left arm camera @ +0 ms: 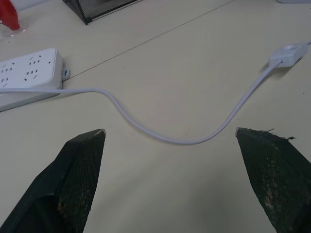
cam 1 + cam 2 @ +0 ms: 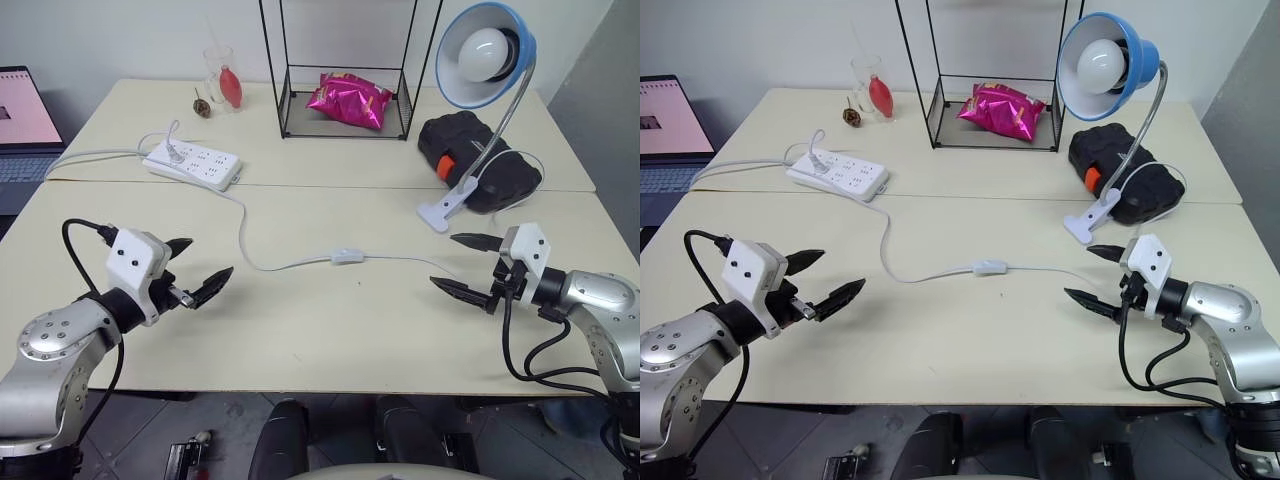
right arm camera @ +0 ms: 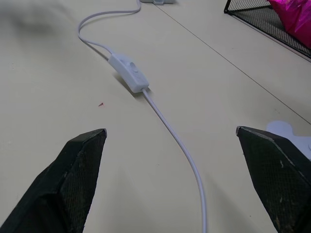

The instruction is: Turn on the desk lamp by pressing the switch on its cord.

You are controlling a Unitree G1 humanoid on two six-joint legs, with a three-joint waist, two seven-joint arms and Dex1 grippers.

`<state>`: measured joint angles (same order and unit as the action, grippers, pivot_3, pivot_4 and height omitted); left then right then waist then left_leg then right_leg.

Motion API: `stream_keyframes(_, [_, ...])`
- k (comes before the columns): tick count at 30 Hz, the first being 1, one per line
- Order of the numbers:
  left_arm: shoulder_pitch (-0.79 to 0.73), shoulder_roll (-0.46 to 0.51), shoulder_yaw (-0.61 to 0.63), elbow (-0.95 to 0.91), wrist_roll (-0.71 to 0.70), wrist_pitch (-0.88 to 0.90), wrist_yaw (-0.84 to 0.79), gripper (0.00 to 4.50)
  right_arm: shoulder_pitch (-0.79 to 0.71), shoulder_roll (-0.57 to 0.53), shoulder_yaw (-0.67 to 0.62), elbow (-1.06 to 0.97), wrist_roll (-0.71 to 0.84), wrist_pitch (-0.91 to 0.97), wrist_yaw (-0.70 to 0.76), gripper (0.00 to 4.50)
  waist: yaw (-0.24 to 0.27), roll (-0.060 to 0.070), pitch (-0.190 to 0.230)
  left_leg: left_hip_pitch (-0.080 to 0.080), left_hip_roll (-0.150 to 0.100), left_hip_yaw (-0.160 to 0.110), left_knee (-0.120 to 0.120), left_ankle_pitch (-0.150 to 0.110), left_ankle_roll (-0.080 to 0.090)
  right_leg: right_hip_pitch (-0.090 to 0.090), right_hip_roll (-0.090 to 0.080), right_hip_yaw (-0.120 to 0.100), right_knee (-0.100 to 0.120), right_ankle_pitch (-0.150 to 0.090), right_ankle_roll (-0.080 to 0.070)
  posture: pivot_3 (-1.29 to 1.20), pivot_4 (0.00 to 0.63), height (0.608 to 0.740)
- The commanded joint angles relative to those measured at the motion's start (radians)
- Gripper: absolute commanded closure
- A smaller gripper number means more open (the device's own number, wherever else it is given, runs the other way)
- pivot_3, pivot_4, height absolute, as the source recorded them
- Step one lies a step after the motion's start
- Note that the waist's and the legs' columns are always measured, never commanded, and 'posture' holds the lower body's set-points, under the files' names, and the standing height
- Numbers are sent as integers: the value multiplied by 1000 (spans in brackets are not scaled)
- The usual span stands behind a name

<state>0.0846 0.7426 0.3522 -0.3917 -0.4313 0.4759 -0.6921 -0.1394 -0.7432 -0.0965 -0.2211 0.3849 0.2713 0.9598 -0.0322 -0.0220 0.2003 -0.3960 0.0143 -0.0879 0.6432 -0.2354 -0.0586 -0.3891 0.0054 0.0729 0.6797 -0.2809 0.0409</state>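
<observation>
The switch's button (image 1: 289, 47) is on the top side of the switch, between two flat facing sides of the switch, so my left gripper should grab the switch by its long sides next.
The desk lamp (image 2: 487, 55) stands at the back right, its blue shade on a bent silver neck above a white clip base (image 2: 440, 212). Its thin white cord (image 2: 270, 265) runs across the table's middle, and the small white switch (image 2: 346, 256) lies flat on it. My left gripper (image 2: 210, 257) hovers open to the left of the cord's bend, and its wrist view shows the switch (image 1: 287, 52) off to one side. My right gripper (image 2: 443, 260) is open to the right of the switch, near the clip base. The switch (image 3: 129, 73) lies ahead of its fingers. Neither gripper holds anything.
A white power strip (image 2: 193, 165) lies at the back left. A black wire rack (image 2: 345, 125) holds a pink bag (image 2: 349, 100). A black case (image 2: 480, 150) sits behind the lamp's base. A laptop (image 2: 22, 120) is at the far left and a glass (image 2: 224, 80) at the back.
</observation>
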Motion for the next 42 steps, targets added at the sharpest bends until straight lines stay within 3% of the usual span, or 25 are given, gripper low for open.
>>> stream_keyframes(1, [7, 3, 27, -37, -13, -22, -15, 25, -11, -1, -8, -29, 14, -8, 9, 0, 0, 0, 0, 0, 0, 0, 0, 0, 0, 0, 0, 0, 0, 0, 0, 0, 150, 740])
stream_keyframes(10, [-6, 26, -9, -35, 44, -3, 12, 25, -29, 6, 8, -25, 10, -8, 14, 0, 0, 0, 0, 0, 0, 0, 0, 0, 0, 0, 0, 0, 0, 0, 0, 0, 150, 740])
stream_keyframes(26, [-69, -11, -64, -36, -26, -15, -48, 25, -45, 19, 24, -101, 50, 90, -10, 0, 0, 0, 0, 0, 0, 0, 0, 0, 0, 0, 0, 0, 0, 0, 0, 0, 150, 740])
stream_keyframes(32, [-218, -70, -194, 38, -76, 41, -85, 25, -27, 9, 33, -180, 69, 227, -69, 0, 3, 0, 0, -1, -1, 0, 1, 0, 0, 0, 0, 0, 0, 0, 1, 0, 150, 740])
stream_keyframes(42, [-547, -227, -412, 455, 2, 28, -190, 25, -38, 2, 63, -328, 91, 440, -177, 0, -1, 0, 0, -1, -1, -1, 1, 0, 0, 0, 1, 0, 0, 1, 1, 0, 150, 740])
